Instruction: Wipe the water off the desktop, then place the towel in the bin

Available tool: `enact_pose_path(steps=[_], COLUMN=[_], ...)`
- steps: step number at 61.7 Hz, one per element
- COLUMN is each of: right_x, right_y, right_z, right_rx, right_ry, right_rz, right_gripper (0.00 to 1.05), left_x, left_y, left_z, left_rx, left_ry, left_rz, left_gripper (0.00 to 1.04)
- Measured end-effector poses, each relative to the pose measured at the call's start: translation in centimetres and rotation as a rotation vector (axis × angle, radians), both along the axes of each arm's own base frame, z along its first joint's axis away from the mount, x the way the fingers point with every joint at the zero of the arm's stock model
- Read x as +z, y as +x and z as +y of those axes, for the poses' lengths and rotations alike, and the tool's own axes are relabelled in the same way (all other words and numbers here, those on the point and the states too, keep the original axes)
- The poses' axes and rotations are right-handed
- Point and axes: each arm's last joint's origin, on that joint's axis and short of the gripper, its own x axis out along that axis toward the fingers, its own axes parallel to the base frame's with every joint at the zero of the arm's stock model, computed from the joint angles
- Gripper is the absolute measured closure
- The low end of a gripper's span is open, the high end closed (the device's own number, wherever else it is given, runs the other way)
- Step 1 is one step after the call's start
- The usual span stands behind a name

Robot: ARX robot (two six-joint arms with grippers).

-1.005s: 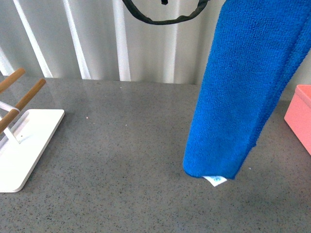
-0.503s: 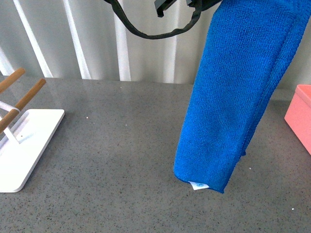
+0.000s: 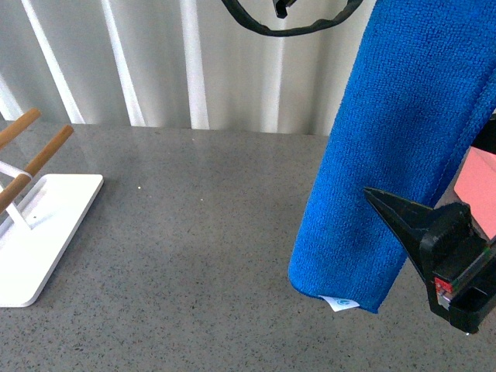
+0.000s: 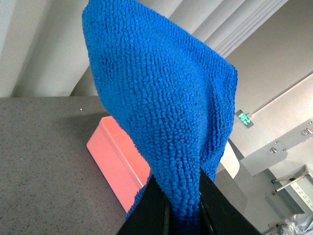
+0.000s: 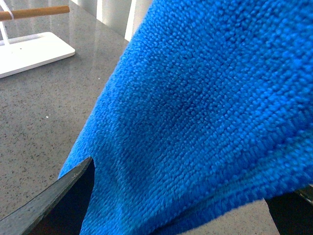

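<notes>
I should wipe up the water on the desktop next, so my right gripper should grab the bright blue towel [image 5: 205,107] by its loose hanging end [image 5: 142,196].
The bright blue towel [image 3: 387,155] hangs folded over the desktop [image 3: 194,232], its white label [image 3: 339,302] at the bottom edge. My left gripper [image 4: 182,205] is shut on the towel [image 4: 166,112] and holds it up; it is above the top of the front view. My right gripper [image 3: 431,203] is open at the lower right, one black finger [image 3: 403,221] in front of the towel's lower part. In the right wrist view the towel [image 5: 205,107] fills the space between the open fingers [image 5: 54,200]. The pink bin [image 3: 474,186] at the right edge is partly hidden behind the towel and my right gripper; it also shows in the left wrist view [image 4: 117,161].
A white flat rack base [image 3: 39,232] with wooden rods [image 3: 43,155] stands at the left edge of the desktop and also shows in the right wrist view [image 5: 34,51]. A black cable [image 3: 294,27] hangs at the top. Ribbed white wall panels stand behind.
The towel swung left and lower, then back to the right. My right gripper has come into the front view at the lower right, beside the towel's lower end.
</notes>
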Motion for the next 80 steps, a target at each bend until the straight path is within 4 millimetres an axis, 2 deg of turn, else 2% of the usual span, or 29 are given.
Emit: enact_pose_path(steps=[20, 38, 46, 50, 58, 69, 75, 80], right_x=[0.1, 1.6, 2.1, 2.1, 2.1, 2.1, 2.1, 2.1], right_y=[3.5, 5.2, 5.6, 5.6, 5.6, 5.6, 5.6, 5.6], right_z=[-0.4, -0.2, 0.0, 0.1, 0.1, 0.1, 0.0, -0.1], right_rx=[-0.034, -0.043, -0.05, -0.052, -0.056, -0.056, -0.059, -0.06], right_ry=[0.018, 0.064, 0.075, 0.078, 0.08, 0.083, 0.084, 0.086], right_rz=[-0.056, -0.112, -0.124, -0.122, -0.121, -0.122, -0.12, -0.119], right_gripper=[0.07, 0.08, 0.27, 0.41, 0.63, 0.89, 1.0, 1.0], left_x=[0.7, 1.2, 1.0, 1.0, 0.9, 0.8, 0.8, 0.6], left_y=[-0.3, -0.6, -0.7, -0.7, -0.7, -0.7, -0.7, -0.6], left_z=[0.2, 0.4, 0.4, 0.4, 0.3, 0.3, 0.3, 0.5], left_rx=[0.001, -0.007, -0.008, -0.009, -0.01, -0.008, -0.003, 0.003], left_ry=[-0.014, -0.018, -0.01, -0.007, -0.003, 0.005, 0.009, 0.02], left_rz=[-0.005, -0.012, 0.0, 0.002, 0.007, 0.012, 0.018, 0.029], left_gripper=[1.0, 1.0, 1.0, 1.0, 1.0, 1.0, 0.99, 0.86])
